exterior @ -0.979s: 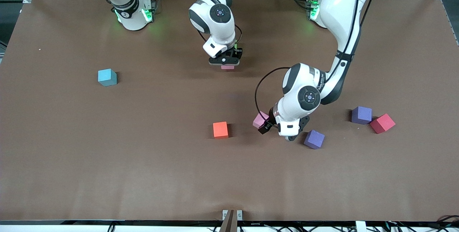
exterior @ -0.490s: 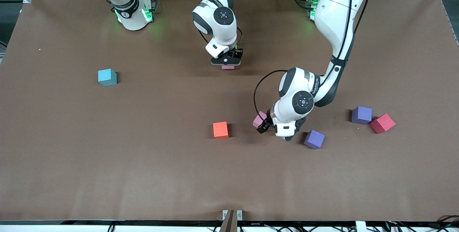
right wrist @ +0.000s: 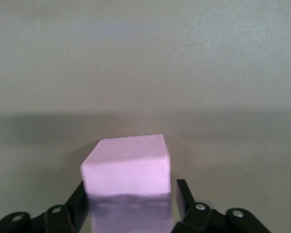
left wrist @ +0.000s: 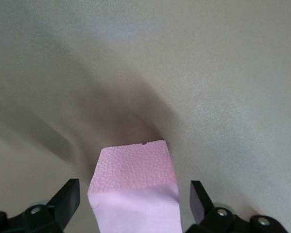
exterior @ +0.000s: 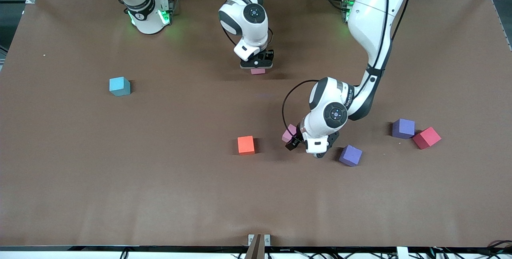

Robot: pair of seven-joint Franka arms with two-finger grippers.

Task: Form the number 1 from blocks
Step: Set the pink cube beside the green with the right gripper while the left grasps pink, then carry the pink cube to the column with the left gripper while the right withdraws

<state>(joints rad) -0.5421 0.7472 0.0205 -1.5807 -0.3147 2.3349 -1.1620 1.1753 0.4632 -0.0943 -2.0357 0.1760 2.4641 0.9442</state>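
The fingers of my left gripper are on either side of the pink block in the left wrist view. My left gripper would hold the block if it closed now, so it should close.
A pink block (exterior: pixel 258 71) rests on the brown table under my right gripper (exterior: pixel 257 66). In the right wrist view this block (right wrist: pixel 128 162) sits between the jaws of the right gripper (right wrist: pixel 131 194), which stand open with a narrow gap at one finger. A second pink block (exterior: pixel 288 133) lies half hidden under my left gripper (exterior: pixel 298 139). The left gripper (left wrist: pixel 133 199) is open around that block (left wrist: pixel 133 179), with clear space on both sides. An orange block (exterior: pixel 246 145) lies beside it toward the right arm's end, and a purple block (exterior: pixel 350 155) toward the left arm's end.
Another purple cube (exterior: pixel 403 128) touches a red cube (exterior: pixel 426 137) near the left arm's end. A light blue cube (exterior: pixel 119 86) stands alone toward the right arm's end. The table's (exterior: pixel 160 195) broad strip nearest the front camera is bare.
The right gripper's jaws have parted from the pink block it was shut on, after shifting slightly toward the bases. The left hand has edged closer over the other pink block.
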